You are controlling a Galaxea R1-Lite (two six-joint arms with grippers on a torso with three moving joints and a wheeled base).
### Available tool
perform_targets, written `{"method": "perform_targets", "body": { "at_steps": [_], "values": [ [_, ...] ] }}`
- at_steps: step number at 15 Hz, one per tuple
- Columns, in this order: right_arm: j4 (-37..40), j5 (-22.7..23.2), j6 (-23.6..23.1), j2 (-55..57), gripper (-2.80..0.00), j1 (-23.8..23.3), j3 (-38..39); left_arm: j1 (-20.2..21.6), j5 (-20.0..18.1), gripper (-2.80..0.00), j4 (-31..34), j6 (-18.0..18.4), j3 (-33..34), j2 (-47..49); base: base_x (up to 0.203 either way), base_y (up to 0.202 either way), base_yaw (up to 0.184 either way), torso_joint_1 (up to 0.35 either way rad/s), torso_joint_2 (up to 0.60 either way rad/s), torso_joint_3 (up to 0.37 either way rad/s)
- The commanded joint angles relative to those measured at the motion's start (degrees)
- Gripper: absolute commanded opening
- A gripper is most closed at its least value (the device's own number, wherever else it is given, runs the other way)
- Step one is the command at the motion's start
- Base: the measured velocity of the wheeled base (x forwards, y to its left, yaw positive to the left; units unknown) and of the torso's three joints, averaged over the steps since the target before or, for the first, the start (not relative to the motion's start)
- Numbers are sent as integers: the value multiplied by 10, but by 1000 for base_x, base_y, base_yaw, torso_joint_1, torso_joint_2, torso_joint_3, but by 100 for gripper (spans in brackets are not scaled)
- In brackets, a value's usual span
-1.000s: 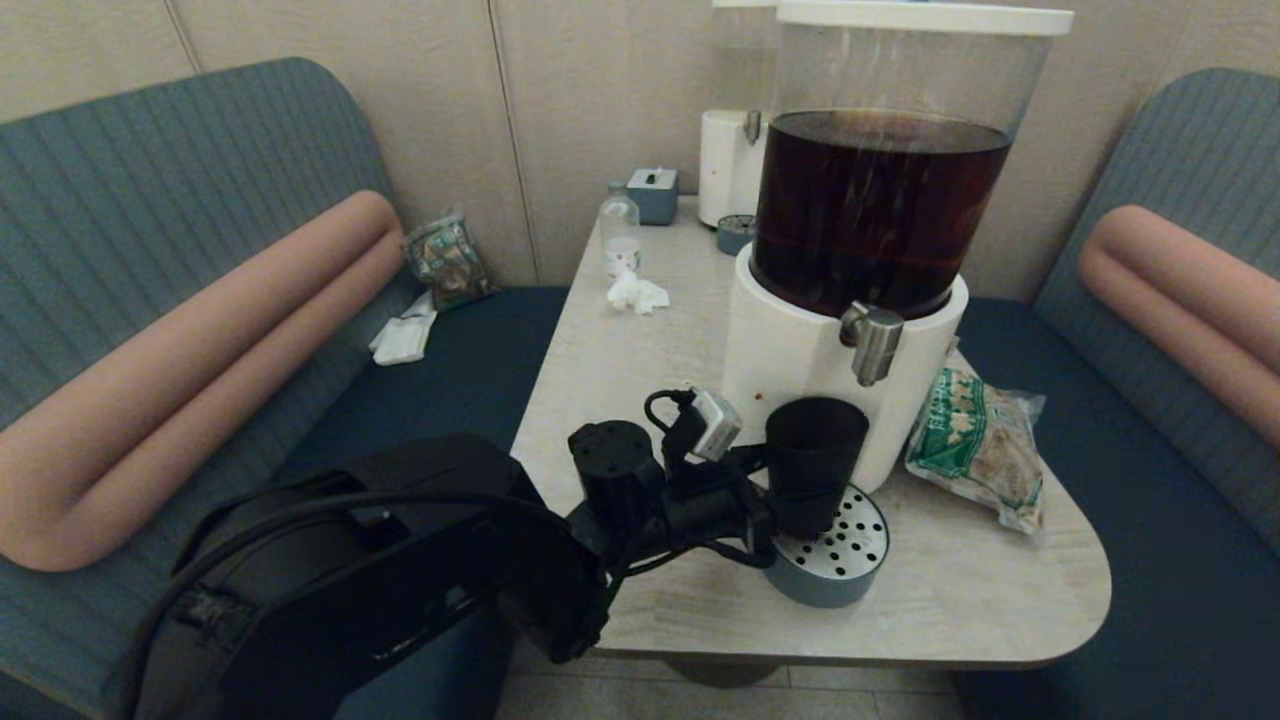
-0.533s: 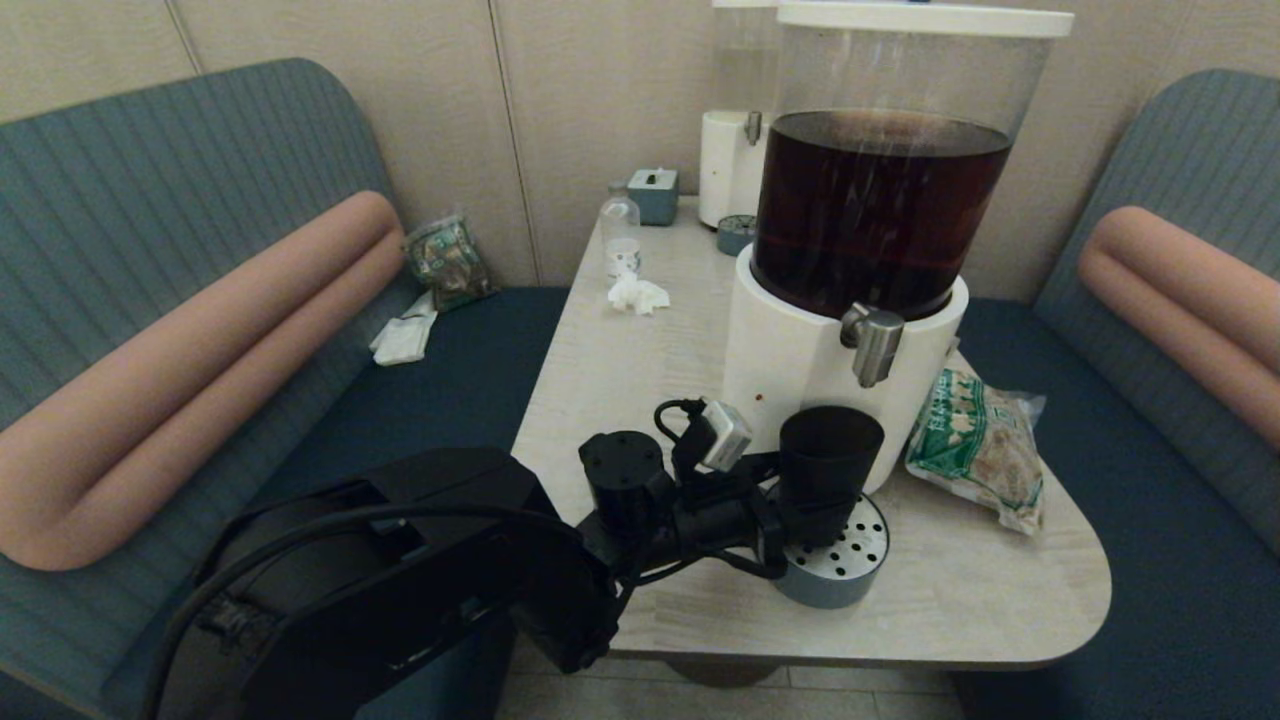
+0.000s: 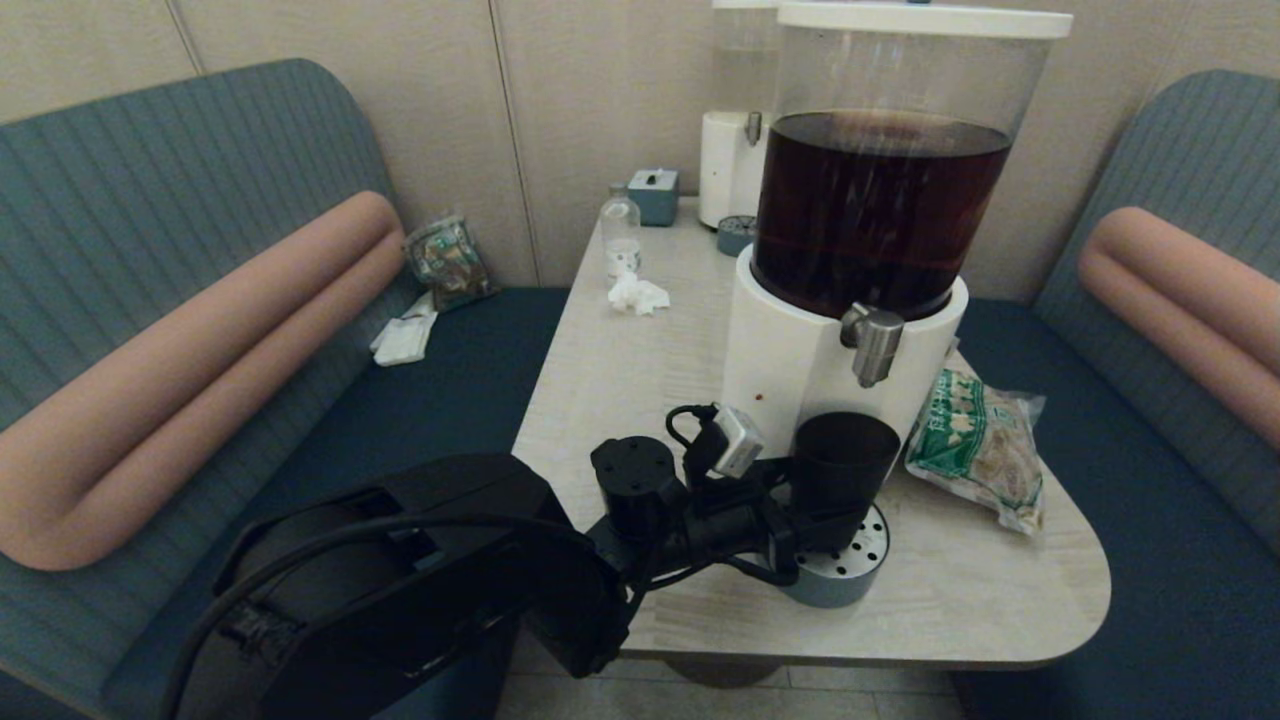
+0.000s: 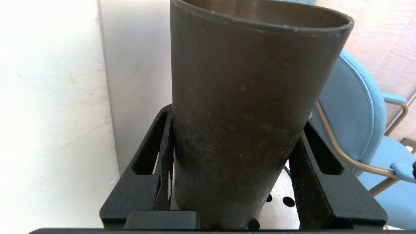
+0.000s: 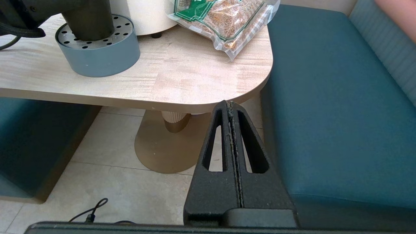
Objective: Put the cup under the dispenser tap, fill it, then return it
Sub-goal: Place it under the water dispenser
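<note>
The cup's bottom edge meets the perforated drip tray and the cup would stay standing, so it is time to open my left gripper now.
The matte black cup stands upright over the perforated grey drip tray, against the big dispenser's white base. The brushed-steel tap hangs just above the cup's rim, slightly to its right. My left gripper reaches in from the left and is shut on the cup's lower half. In the left wrist view the cup fills the space between both fingers of the gripper. My right gripper is shut and empty, parked low beside the table's front right corner.
A green snack bag lies right of the dispenser. At the back of the table stand a smaller dispenser, a clear bottle, a grey box and a crumpled tissue. Blue benches flank the table.
My left gripper has carried the cup to the right and a little lower, from the tray's left part to nearly beneath the tap. The right arm has not moved.
</note>
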Motion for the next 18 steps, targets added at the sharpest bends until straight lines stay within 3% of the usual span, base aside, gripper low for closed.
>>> {"method": "perform_targets", "body": {
  "at_steps": [1,18],
  "values": [
    [0,0,1,0,-280,0,0,0,-2,-280,-4,0,-2,12,0,0,0,0,0,0],
    [0,0,1,0,-280,0,0,-1,-1,-280,-4,0,9,-4,0,0,0,0,0,0]
  ]
}}
